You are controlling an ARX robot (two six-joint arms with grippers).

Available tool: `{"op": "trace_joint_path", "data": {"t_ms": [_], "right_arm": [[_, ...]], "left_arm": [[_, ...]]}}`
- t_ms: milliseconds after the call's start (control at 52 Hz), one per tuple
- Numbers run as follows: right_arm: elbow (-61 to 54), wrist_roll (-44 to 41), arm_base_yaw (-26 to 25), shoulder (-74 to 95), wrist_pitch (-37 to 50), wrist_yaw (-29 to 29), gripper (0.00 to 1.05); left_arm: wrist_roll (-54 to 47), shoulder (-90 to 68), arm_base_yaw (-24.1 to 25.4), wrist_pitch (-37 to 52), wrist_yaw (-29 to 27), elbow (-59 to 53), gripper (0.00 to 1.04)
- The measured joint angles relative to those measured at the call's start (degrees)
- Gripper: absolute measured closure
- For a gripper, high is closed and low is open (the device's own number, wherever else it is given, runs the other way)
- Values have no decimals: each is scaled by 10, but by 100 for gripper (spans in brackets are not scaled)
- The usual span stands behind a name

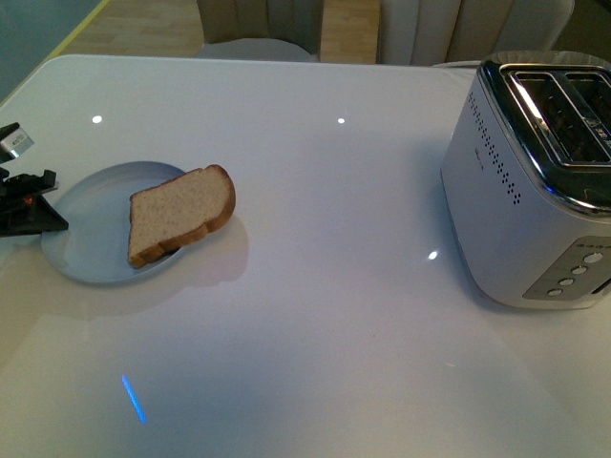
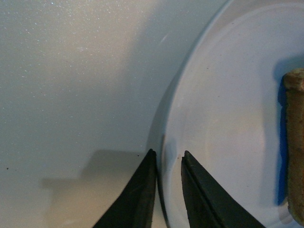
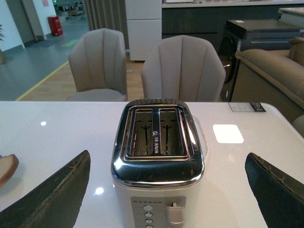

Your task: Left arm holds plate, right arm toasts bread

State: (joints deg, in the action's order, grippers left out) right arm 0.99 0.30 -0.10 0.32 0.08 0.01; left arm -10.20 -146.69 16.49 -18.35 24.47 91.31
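My right gripper is to toast the bread [image 1: 179,213] in the toaster's slot [image 1: 549,114], so next it should grab the slice by the crust edge that sticks out over the plate.
A pale blue-grey plate [image 1: 91,253] lies on the white table at the left, with one slice of brown-crusted bread [image 1: 179,213] resting on it and overhanging its right rim. My left gripper [image 1: 46,212] is shut on the plate's left rim; in the left wrist view its black fingers [image 2: 142,190] pinch the plate's rim [image 2: 167,156], and the bread's crust [image 2: 295,142] shows at the edge. My right gripper [image 3: 168,161] is open, out of the front view, its two fingers wide apart either side of the toaster [image 3: 157,164]. The bread [image 3: 7,167] peeks in at that view's edge.
A white and chrome two-slot toaster [image 1: 539,181] stands at the table's right, slots empty, lever [image 3: 174,213] and buttons on its end face. Beige chairs [image 3: 183,69] stand beyond the far table edge. A small card [image 3: 246,107] lies near the table's corner.
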Motion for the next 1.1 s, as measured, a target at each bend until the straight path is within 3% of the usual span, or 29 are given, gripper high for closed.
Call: {"op": "trace_joint_path", "data": {"t_ms": [77, 673, 1096], "right_arm": [[0, 0, 0, 0, 0, 0, 9], [0, 0, 0, 0, 0, 0, 9], [0, 0, 0, 0, 0, 0, 9]], "left_arm": [[6, 0, -1, -4, 2, 3, 102], [46, 19, 2, 11, 37, 2, 102], [76, 185, 19, -4, 66, -81, 102]]}}
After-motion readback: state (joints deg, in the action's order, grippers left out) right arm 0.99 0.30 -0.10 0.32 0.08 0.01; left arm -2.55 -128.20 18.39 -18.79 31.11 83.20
